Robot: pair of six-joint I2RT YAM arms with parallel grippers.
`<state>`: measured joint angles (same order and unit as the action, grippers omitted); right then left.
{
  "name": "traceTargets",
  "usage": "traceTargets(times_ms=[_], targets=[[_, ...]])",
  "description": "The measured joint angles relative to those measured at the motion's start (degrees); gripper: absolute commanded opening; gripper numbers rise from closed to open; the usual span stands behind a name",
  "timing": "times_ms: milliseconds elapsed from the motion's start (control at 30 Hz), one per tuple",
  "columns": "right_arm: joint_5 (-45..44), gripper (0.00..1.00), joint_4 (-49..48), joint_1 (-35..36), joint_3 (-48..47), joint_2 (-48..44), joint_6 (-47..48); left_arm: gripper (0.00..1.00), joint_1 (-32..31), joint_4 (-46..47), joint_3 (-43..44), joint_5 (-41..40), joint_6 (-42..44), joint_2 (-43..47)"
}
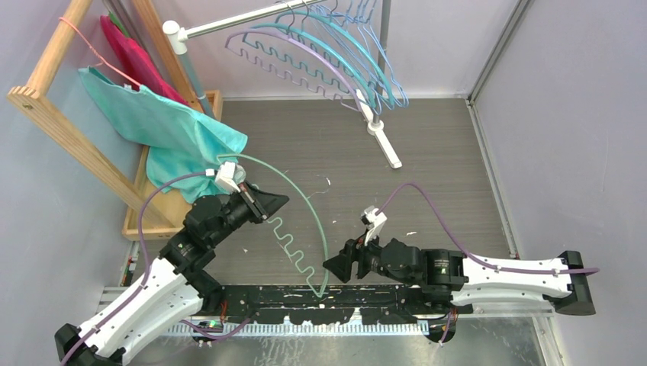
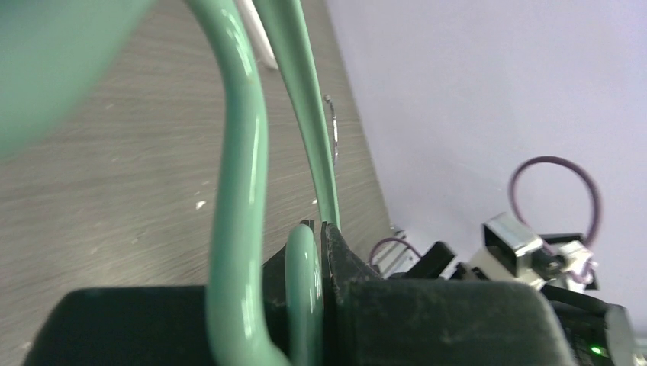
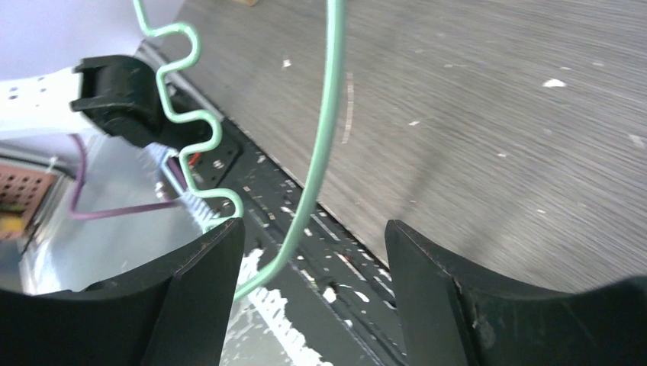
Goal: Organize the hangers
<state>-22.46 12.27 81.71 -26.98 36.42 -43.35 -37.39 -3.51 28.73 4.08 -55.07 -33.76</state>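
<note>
The green hanger should be grabbed by the arch's end with my right gripper, away from my left gripper. Its hook then stays free to hang on the rail.
A green hanger with a wavy zigzag bar hangs over the table between the two arms. My left gripper is shut on it near its upper end; in the left wrist view the green hanger is pinched between the jaws of the left gripper. My right gripper stands open at the hanger's lower end. In the right wrist view the hanger's arch runs between the fingers of the right gripper, near the left one, and neither finger grips it. Several blue, teal and lavender hangers hang on the rail.
The grey rail on its white stand crosses the back. At back left stand a wooden rack, a teal cloth, a thin pink wire hanger and a wooden tray. The black base plate runs along the near edge.
</note>
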Motion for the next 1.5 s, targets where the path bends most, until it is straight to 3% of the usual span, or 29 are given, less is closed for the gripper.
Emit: traceTargets(times_ms=[400,433,633,700,800,867,900,1200,1500], targets=[[13.0,0.72,-18.1,0.0,0.8,7.4,5.6,0.0,0.0,15.1,3.2,7.8,0.0,-3.4],[13.6,0.69,-19.0,0.0,0.8,7.8,6.0,0.0,0.0,16.4,3.2,8.4,-0.3,-3.7],[14.5,0.12,-22.6,-0.1,0.7,10.0,7.4,0.02,0.0,22.7,3.2,9.8,-1.6,-4.6],[14.5,0.02,-22.7,-0.1,0.1,10.5,7.3,0.14,0.0,23.0,3.2,9.8,-1.1,-4.4],[13.2,0.01,-20.8,0.2,-0.9,10.2,7.9,0.23,0.0,20.7,3.3,9.0,-0.6,-3.4],[11.7,0.01,-19.0,0.3,-1.0,9.6,8.8,0.83,0.0,17.8,3.3,7.8,0.0,-2.4],[10.7,0.01,-17.4,0.5,-1.1,9.0,10.0,1.0,0.0,16.2,3.3,7.2,0.8,-1.9],[-3.8,0.01,-1.6,0.3,-10.6,6.9,17.1,0.98,0.0,-4.2,1.6,0.4,6.6,2.3],[-12.0,0.01,1.9,-3.5,-28.8,20.2,27.7,0.98,0.0,-15.0,-0.5,-3.5,9.5,2.4]])
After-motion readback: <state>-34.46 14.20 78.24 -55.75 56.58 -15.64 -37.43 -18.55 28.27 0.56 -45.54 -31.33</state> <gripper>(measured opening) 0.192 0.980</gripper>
